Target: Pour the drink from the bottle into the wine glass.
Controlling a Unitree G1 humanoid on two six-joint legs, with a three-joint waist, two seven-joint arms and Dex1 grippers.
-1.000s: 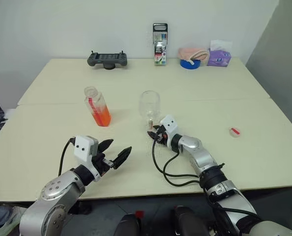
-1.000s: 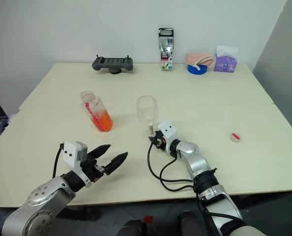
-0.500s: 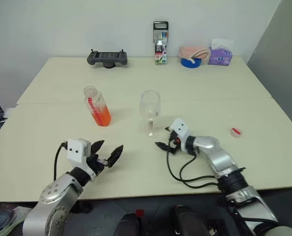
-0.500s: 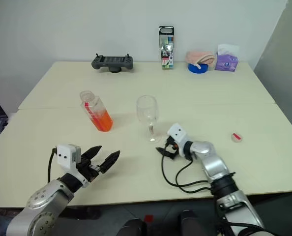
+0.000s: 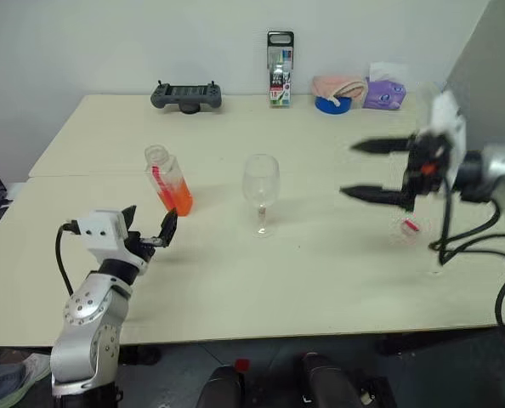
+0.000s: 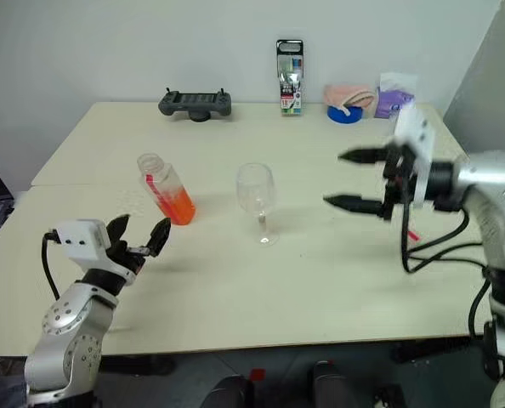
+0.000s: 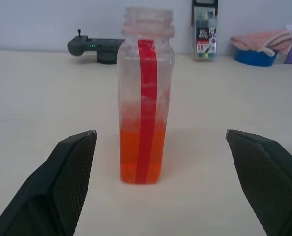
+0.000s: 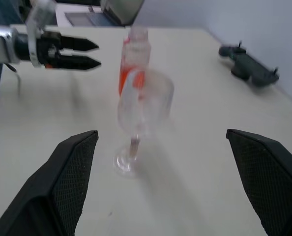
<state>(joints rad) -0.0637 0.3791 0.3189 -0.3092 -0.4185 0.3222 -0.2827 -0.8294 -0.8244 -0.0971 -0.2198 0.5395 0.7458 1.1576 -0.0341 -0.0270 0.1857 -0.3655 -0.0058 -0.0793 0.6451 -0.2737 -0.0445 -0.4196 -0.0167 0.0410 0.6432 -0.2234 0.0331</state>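
Observation:
The robot's left hand next needs to take hold of the bottle by its flat-sided body (image 5: 171, 185), since the open neck (image 5: 156, 156) above is round and ridged. The bottle can then pour the drink.
The bottle (image 5: 169, 180) stands uncapped left of centre on the table, with the orange drink (image 5: 178, 201) filling its lower part. The empty wine glass (image 5: 260, 191) stands upright to its right. My left gripper (image 5: 150, 219) is open just in front of the bottle and apart from it. In the left wrist view the bottle (image 7: 146, 98) stands between the two spread fingers (image 7: 67, 172). My right gripper (image 5: 349, 169) hangs open well above the table, right of the glass and pointing at it. The right wrist view shows the glass (image 8: 141, 113) with the bottle (image 8: 133, 59) behind it.
A small red-and-white cap (image 5: 407, 226) lies on the table at the right. Along the far edge stand a game controller (image 5: 185, 95), a marker pack (image 5: 279, 70), a pink cloth with a blue roll (image 5: 333, 92) and a purple packet (image 5: 380, 93).
My right gripper has left the foot of the glass, opened wide, risen and swung out to the right. My left gripper has moved left and forward to face the bottle.

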